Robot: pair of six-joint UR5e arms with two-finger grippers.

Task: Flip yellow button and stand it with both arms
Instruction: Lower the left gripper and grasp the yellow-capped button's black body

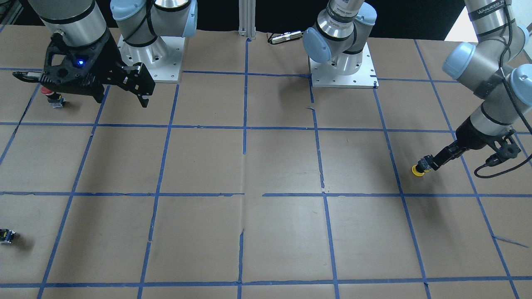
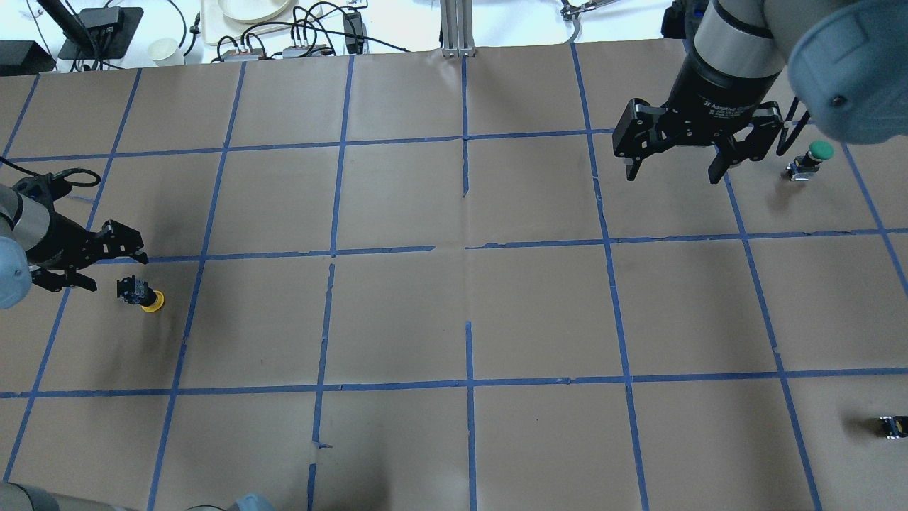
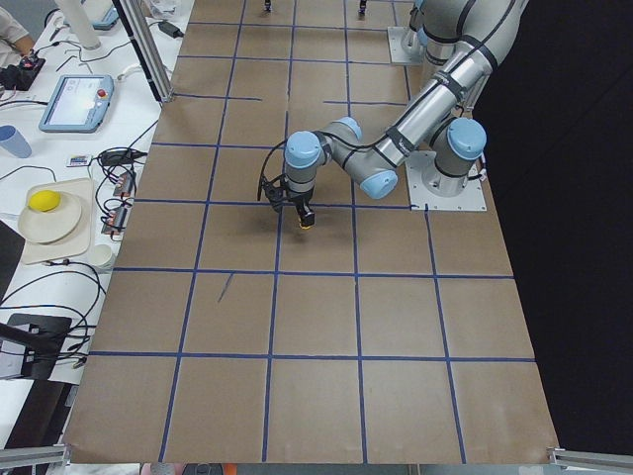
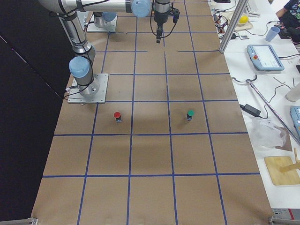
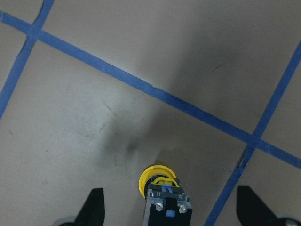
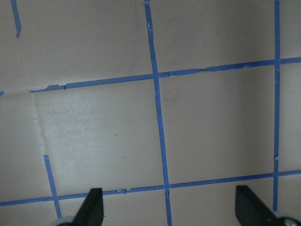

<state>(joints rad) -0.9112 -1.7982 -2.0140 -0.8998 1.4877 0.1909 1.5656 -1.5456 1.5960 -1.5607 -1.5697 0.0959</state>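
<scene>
Next, the left gripper takes hold of the yellow button (image 1: 417,171) by its black-and-grey body (image 1: 426,162) to flip it and stand it up.
The yellow button (image 2: 144,296) stands upside down on its yellow cap on the brown paper at the table's left, with the cap pointing away from my left gripper. It also shows in the front view (image 1: 419,168) and in the left wrist view (image 5: 163,194). My left gripper (image 2: 117,273) is low over the table and open. Its fingers (image 5: 95,207) stand wide on either side of the button's black body and do not touch it. My right gripper (image 2: 671,174) is open and empty, held high over the far right of the table, and its wrist view shows only paper.
A green-capped button (image 2: 813,159) stands to the right of my right gripper. A red-capped button (image 1: 52,97) stands partly under that gripper in the front view. A small dark capless part (image 2: 892,426) lies near the right edge. Blue tape lines grid the paper.
</scene>
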